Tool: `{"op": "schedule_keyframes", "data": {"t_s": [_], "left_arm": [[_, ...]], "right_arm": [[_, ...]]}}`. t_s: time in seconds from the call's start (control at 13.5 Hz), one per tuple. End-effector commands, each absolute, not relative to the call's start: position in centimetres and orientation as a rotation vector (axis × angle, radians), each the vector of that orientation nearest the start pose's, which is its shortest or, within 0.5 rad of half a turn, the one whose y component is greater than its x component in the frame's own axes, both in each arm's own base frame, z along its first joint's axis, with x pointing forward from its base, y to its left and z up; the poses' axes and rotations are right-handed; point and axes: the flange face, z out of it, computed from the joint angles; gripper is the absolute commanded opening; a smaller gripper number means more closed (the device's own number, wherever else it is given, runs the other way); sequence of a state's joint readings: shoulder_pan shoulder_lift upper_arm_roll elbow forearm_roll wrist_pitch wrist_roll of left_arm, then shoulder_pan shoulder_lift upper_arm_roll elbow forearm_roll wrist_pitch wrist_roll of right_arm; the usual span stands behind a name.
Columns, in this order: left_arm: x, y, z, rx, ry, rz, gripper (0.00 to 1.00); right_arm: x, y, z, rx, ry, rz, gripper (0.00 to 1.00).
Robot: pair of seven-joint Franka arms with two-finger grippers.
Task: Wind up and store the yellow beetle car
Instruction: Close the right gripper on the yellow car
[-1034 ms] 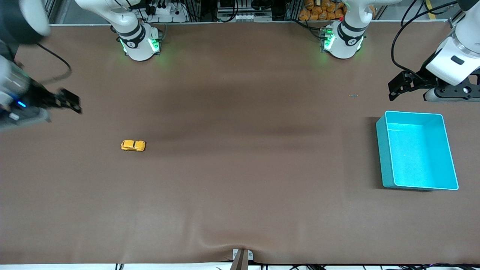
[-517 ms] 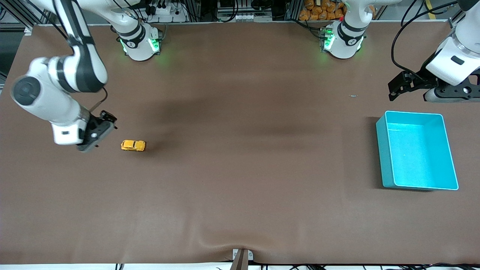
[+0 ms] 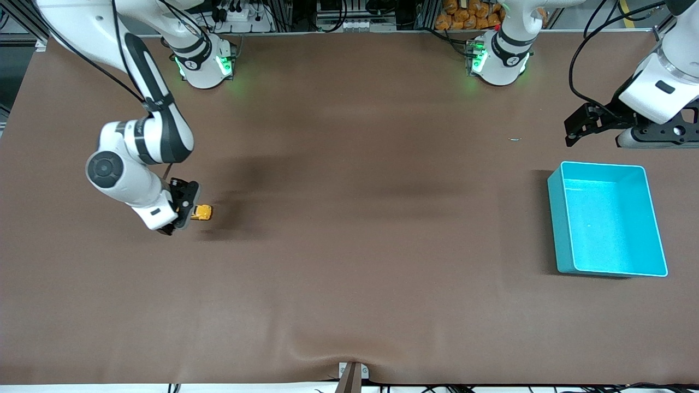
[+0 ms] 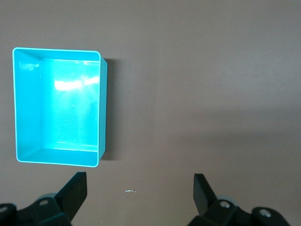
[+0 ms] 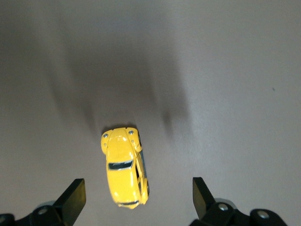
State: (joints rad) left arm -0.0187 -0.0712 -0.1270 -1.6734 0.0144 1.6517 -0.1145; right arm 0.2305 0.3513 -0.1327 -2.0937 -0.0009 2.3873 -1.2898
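Observation:
The robot's right gripper should next grab the two door sides of the yellow beetle car (image 3: pixel 202 212) so that it can wind the car.
The yellow beetle car (image 3: pixel 202 212) stands on the brown table toward the right arm's end, partly covered by the right arm's hand. In the right wrist view the car (image 5: pixel 124 167) lies between the spread fingers, not touched. My right gripper (image 3: pixel 184 212) is open and sits just over the car (image 5: pixel 136 207). The teal bin (image 3: pixel 606 218) stands empty toward the left arm's end. My left gripper (image 3: pixel 580 126) is open and empty, waiting above the table beside the bin (image 4: pixel 57 106); its own point in the left wrist view (image 4: pixel 139 197) is over bare table.
A small pale scrap (image 3: pixel 515 139) lies on the table near the left gripper, also in the left wrist view (image 4: pixel 130 191). A bracket (image 3: pixel 352 374) sits at the table's near edge. The robots' bases stand along the table's edge farthest from the front camera.
My right arm has swung in from the table's end and come down over the car. The car, the bin and the left arm have not moved.

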Motion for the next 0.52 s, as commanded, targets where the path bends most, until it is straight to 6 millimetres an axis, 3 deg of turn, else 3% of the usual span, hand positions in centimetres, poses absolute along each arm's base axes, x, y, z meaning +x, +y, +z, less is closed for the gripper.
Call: {"op": "schedule_keyframes", "data": {"t_s": [0.0, 0.44], "left_arm": [[53.4, -8.2, 63.4, -3.147, 0.048, -0.097, 1.00], [53.4, -8.3, 63.3, -3.145, 0.050, -0.095, 1.00]], "right_arm": [[57.6, 5.6, 23.8, -2.315, -2.147, 0.112, 1.00], [55.5, 5.0, 21.0, -2.286, -2.187, 0.103, 0.96]]}}
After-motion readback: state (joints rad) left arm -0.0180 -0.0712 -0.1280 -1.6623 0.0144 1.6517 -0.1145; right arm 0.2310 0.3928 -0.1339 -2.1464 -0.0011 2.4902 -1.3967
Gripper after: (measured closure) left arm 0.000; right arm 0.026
